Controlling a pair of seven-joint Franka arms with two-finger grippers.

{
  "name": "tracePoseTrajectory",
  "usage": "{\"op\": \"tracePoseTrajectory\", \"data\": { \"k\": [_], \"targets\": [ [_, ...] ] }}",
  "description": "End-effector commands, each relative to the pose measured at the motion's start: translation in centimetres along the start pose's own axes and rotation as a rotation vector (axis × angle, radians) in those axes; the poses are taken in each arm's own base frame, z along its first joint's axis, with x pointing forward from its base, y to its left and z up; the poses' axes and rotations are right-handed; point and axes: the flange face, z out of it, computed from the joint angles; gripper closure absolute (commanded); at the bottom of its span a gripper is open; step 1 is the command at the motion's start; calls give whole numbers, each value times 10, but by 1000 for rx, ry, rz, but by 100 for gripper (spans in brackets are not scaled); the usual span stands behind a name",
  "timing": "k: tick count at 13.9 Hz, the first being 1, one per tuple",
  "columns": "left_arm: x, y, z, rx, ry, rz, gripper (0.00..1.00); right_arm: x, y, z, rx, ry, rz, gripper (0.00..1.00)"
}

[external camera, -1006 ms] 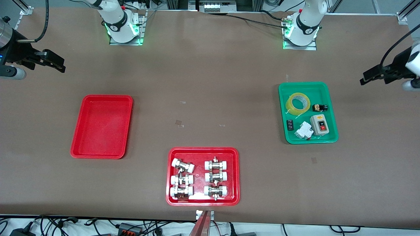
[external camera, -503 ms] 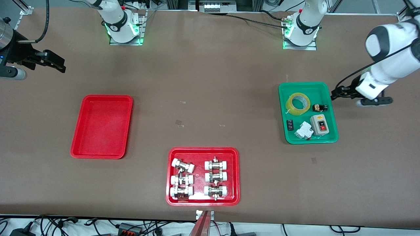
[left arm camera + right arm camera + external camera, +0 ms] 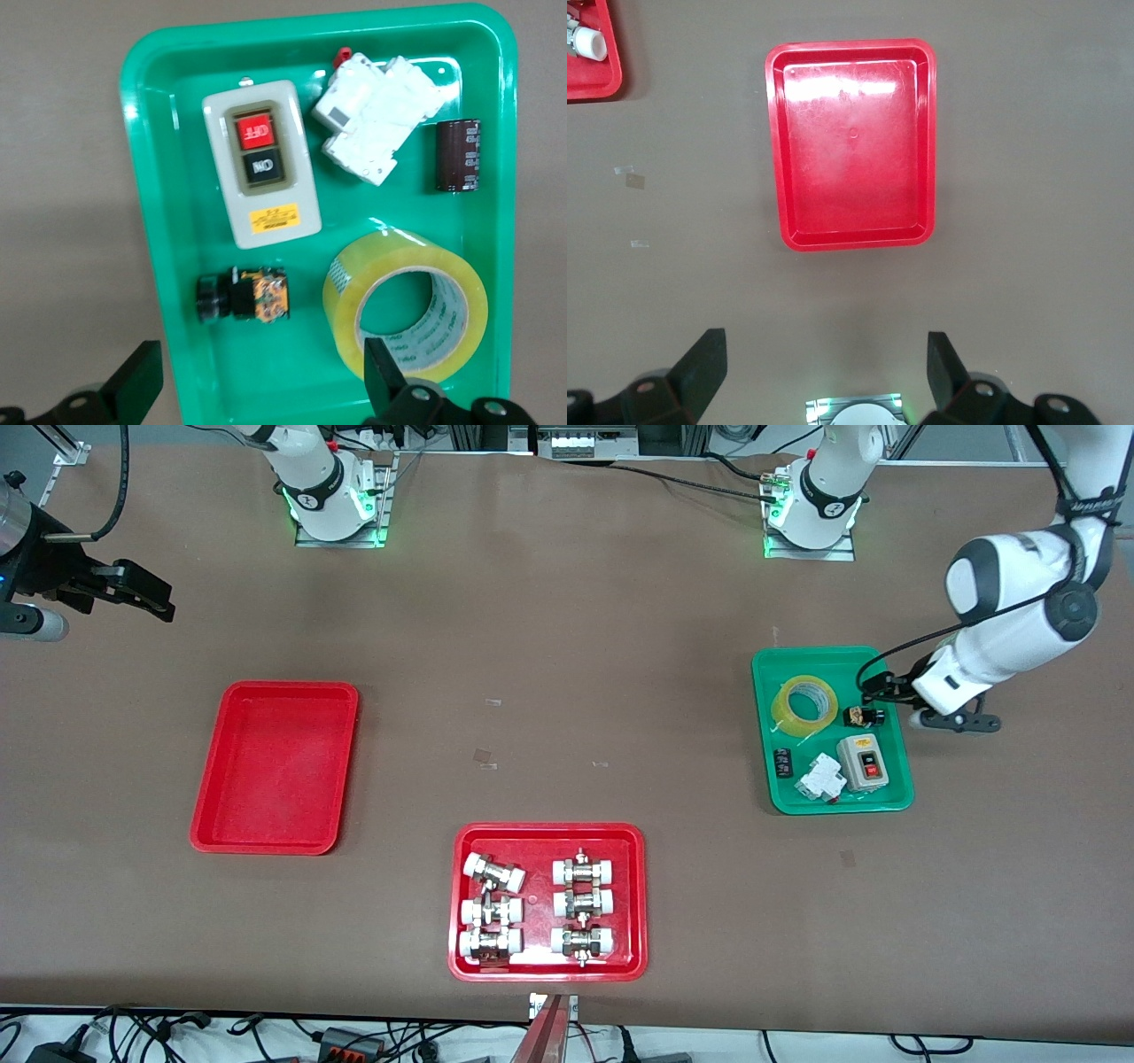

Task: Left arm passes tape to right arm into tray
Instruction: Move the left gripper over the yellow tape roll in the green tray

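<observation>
My left gripper should next take the tape roll by its ring side, so it can pass the roll to my right arm for the plain red tray.
The tape, a yellowish translucent roll, lies flat in the green tray toward the left arm's end of the table. My left gripper hangs open over that tray. It is above the small black and orange part, beside the tape, and one finger overlaps the roll's edge in the left wrist view. The plain red tray sits toward the right arm's end with nothing in it. My right gripper waits open above bare table near it.
The green tray also holds a grey on/off switch box, a white breaker, a black and orange part and a dark capacitor. A second red tray with several fittings lies nearest the front camera.
The left arm has swung in from the table's end and come down over the green tray. The right arm has not moved, and both grippers stayed open.
</observation>
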Motion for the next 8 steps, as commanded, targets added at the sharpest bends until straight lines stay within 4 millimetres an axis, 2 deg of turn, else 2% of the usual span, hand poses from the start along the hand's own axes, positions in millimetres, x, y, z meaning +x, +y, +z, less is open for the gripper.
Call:
{"op": "tracePoseTrajectory", "data": {
  "k": [1,3,4,5,7,8],
  "targets": [
    [6,5,11,-3,17,30,0,-5,0,-2,-7,-5,7,0],
    [6,15,41,-8,11,46,0,-5,0,-2,-6,-3,9,0],
    [6,17,48,-9,11,50,0,-5,0,-1,-7,-8,7,0],
    [4,17,53,-10,2,49,0,-5,0,-2,-7,-6,7,0],
    [3,32,57,-14,-6,70,0,-6,-1,-3,-7,-5,6,0],
    [2,34,60,-15,-12,59,0,-5,-1,-2,-7,-6,6,0]
  ]
}}
